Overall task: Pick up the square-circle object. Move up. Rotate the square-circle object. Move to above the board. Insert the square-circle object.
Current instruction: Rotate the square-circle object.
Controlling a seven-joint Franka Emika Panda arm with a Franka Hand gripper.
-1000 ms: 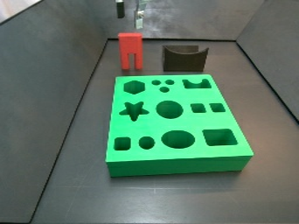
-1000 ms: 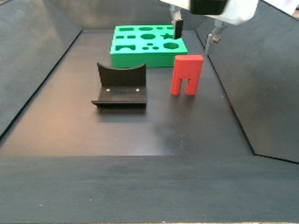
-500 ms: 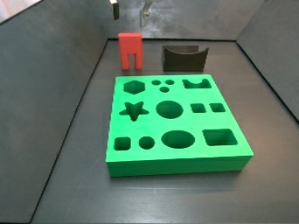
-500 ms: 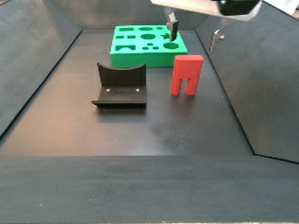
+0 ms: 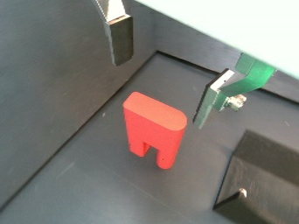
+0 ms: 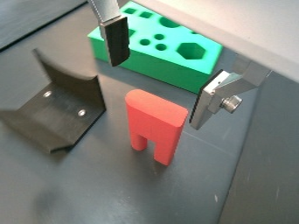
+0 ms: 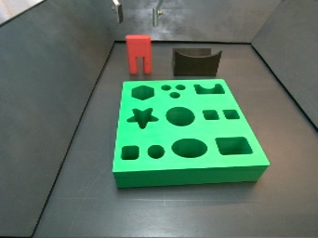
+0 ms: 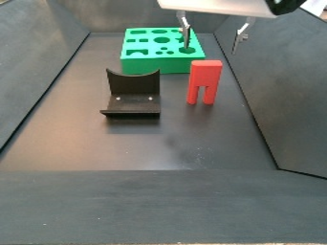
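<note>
The gripper takes hold of the square-circle object by its top end (image 7: 139,42) next, which leaves the object's two legs free to enter the board (image 7: 187,130).
The square-circle object (image 7: 138,54) is a small red block that stands upright on its two legs on the dark floor. It shows in both wrist views (image 5: 156,129) (image 6: 156,127) and in a side view (image 8: 205,81). The green board (image 7: 187,130) lies flat with its cut-outs facing up, also in view in a side view (image 8: 160,48) and in a wrist view (image 6: 163,48). My gripper (image 7: 138,11) hangs open above the red block (image 8: 213,33). Its fingers (image 5: 121,39) flank empty air, apart from the block.
The dark fixture (image 7: 195,60) stands beside the red block, seen too in a side view (image 8: 130,93) and in both wrist views (image 6: 56,109) (image 5: 263,179). Grey sloping walls (image 7: 74,56) enclose the floor on each side.
The two fingers have stayed wide apart, and the gripper has stayed at the same height above the red block. The block, board and fixture have not moved.
</note>
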